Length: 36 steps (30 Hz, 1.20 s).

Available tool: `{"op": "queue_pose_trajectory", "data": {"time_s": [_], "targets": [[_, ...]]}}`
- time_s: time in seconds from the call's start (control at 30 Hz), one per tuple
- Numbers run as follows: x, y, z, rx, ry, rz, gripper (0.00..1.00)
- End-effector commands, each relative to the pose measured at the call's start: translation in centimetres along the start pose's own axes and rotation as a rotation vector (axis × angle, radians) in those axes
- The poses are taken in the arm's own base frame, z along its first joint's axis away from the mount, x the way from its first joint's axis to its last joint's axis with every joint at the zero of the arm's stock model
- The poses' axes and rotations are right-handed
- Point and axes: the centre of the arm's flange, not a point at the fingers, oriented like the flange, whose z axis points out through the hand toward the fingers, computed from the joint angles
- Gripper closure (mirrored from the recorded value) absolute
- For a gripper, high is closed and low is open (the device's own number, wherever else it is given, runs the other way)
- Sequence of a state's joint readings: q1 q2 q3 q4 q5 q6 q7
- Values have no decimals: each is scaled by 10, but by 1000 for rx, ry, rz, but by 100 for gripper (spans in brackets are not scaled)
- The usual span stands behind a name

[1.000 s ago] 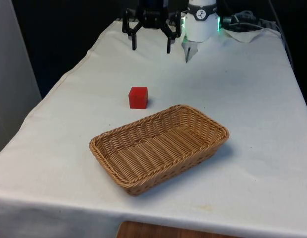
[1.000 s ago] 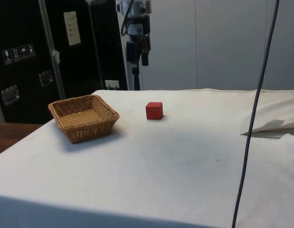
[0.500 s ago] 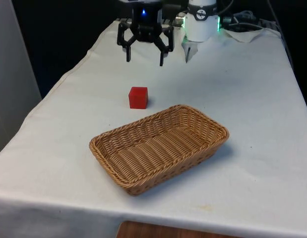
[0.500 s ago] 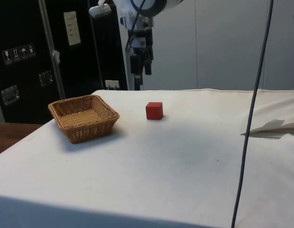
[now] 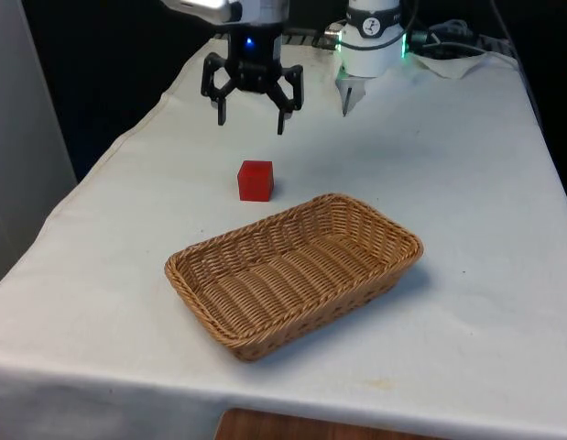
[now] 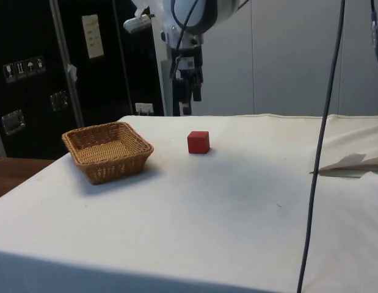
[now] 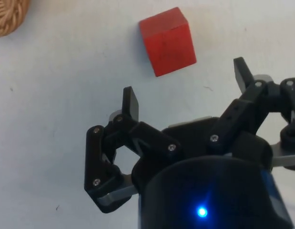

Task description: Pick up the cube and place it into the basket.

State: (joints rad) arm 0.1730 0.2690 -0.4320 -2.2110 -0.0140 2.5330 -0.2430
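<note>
My gripper takes hold of the cube by two opposite sides next, to place the red cube (image 5: 256, 180) into the basket.
A red cube (image 5: 256, 180) rests on the white cloth, just beyond the far corner of a woven wicker basket (image 5: 219, 256). The side view has the cube (image 6: 198, 142) to the right of the basket (image 6: 134, 152). My black gripper (image 5: 250, 121) hangs open in the air above and behind the cube, nothing between its fingers. From the side the gripper (image 6: 189, 104) is clearly higher than the cube. In the wrist view the cube (image 7: 167, 41) lies on the cloth ahead of the spread fingertips (image 7: 130, 101), apart from them, and the gripper (image 7: 186, 87) holds nothing.
The basket (image 7: 6, 14) edge shows in a corner of the wrist view. Crumpled white paper (image 6: 353, 162) lies on the cloth at the side view's right. A dark cable (image 6: 323, 134) hangs across that view. The robot's white base (image 5: 370, 41) stands at the far end.
The gripper has come down and towards the front view's left, closer to the cube. It stays open. Cube and basket have not moved.
</note>
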Motion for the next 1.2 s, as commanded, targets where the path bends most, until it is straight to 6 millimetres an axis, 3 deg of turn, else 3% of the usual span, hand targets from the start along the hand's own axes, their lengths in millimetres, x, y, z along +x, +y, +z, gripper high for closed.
{"op": "queue_pose_trajectory", "data": {"time_s": [0.0, 0.37, 1.17], "targets": [[-2, 3, 3, 7, 10, -4, 0], [-10, 19, 23, 44, -2, -17, 0], [-12, 5, 59, 90, -17, -24, 0]]}}
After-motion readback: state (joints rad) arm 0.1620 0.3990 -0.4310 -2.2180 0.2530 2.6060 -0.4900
